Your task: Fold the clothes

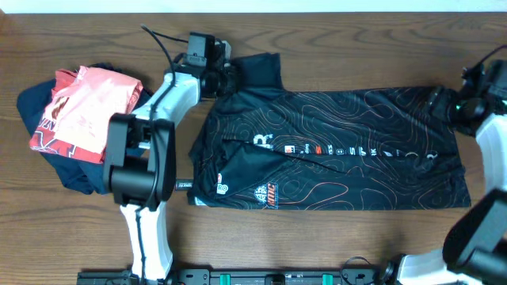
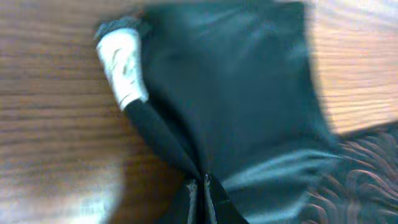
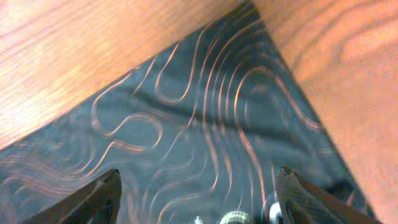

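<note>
I should fold the black garment's far edge over evenly, so next I need to grab its far corner with my right gripper, opposite the sleeve that my left gripper holds.
The black garment (image 1: pixel 348 150) with red and white contour lines and a row of logos lies spread flat across the table's middle and right. Its plain black sleeve (image 1: pixel 257 73) sticks out at the upper left. My left gripper (image 1: pixel 230 77) is shut on that sleeve's fabric; in the left wrist view the closed jaws (image 2: pixel 200 190) pinch a black fold (image 2: pixel 236 99). My right gripper (image 1: pixel 445 104) is open above the garment's upper right corner (image 3: pixel 205 124), with its fingertips (image 3: pixel 198 180) spread wide over the cloth.
A salmon-pink shirt with red print (image 1: pixel 83 107) lies on a navy-blue garment (image 1: pixel 47 134) at the left. The left arm's body (image 1: pixel 146 150) stands between that pile and the black garment. Bare wood shows along the front edge (image 1: pixel 317 237).
</note>
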Available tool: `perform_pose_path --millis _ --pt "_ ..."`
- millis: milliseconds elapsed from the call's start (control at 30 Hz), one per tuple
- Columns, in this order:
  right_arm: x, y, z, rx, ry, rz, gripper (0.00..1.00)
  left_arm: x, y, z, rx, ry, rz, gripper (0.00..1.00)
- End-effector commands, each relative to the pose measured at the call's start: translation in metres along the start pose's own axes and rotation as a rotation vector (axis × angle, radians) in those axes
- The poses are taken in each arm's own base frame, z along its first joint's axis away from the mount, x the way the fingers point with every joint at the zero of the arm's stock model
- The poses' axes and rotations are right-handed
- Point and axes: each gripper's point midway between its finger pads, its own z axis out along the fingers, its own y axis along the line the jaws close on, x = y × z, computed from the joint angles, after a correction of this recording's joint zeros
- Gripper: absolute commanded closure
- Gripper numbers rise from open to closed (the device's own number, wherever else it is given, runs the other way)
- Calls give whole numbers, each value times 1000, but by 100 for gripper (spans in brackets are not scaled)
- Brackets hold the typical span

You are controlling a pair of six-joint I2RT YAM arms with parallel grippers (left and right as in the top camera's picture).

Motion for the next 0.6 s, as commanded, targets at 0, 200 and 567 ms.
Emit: perform_pose_path --millis 0,200,567 --pt "-13 -19 22 114 -41 26 21 -4 -15 -20 23 -3 -6 94" --pt "-36 -26 67 111 -141 90 18 20 -7 -21 -9 94 -44 94" --pt "-32 -33 137 83 -183 142 17 32 -4 -22 -24 138 -59 94"
